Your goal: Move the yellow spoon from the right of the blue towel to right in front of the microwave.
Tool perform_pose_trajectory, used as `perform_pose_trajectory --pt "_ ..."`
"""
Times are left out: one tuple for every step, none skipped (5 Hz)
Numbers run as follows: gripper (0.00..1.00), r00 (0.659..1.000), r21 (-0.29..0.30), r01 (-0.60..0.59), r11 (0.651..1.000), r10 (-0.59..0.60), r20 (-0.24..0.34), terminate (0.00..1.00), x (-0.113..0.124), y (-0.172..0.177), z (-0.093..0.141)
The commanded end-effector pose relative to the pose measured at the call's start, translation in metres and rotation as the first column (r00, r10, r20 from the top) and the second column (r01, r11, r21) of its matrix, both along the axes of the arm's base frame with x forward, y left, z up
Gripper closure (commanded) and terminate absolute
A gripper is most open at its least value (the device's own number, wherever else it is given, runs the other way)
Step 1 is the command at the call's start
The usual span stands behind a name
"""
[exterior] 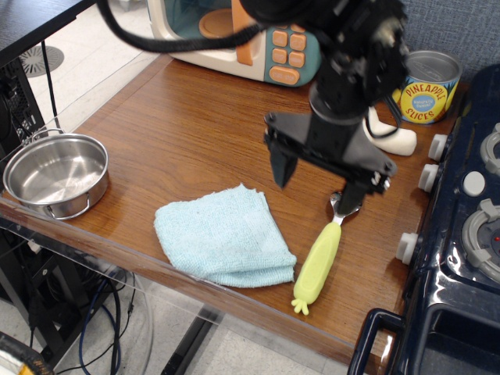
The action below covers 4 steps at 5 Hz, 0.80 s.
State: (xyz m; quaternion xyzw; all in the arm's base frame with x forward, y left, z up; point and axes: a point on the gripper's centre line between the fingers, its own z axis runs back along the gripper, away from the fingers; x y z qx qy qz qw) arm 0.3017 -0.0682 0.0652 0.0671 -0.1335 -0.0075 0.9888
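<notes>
My gripper grabs the yellow spoon (pixel 318 264) by its neck (pixel 337 219) beside the metal bowl next, to set the spoon in front of the microwave.
The yellow spoon (pixel 318 264) lies on the wooden table just right of the folded blue towel (pixel 223 234), handle toward the front edge; its metal bowl is partly hidden behind my gripper. My gripper (pixel 316 184) is open, fingers pointing down, hovering just above the spoon's bowl end; its left finger (pixel 283 168) is over bare wood and its right finger (pixel 351 195) is over the bowl. The microwave (pixel 234 35) stands at the back of the table, partly hidden by my arm.
A steel pot (pixel 55 173) sits at the table's left front corner. A pineapple can (pixel 426 86) and a plush mushroom toy (pixel 388 137) are at the back right. A dark blue toy stove (pixel 457 234) borders the right side.
</notes>
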Motion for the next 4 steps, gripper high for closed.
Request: perform_pose_trajectory --pt "0.0 0.999 0.058 -0.028 0.998 0.03 -0.027 0.0 -0.018 -0.022 -0.018" --pt "0.0 0.997 0.065 -0.056 0.996 0.059 -0.046 0.0 -0.019 -0.017 -0.027" --pt "0.0 0.994 0.07 -0.075 0.995 0.08 -0.077 0.0 -0.017 -0.011 -0.038" --pt "0.0 0.991 0.048 -0.082 0.995 0.086 -0.098 0.0 -0.014 -0.007 -0.049"
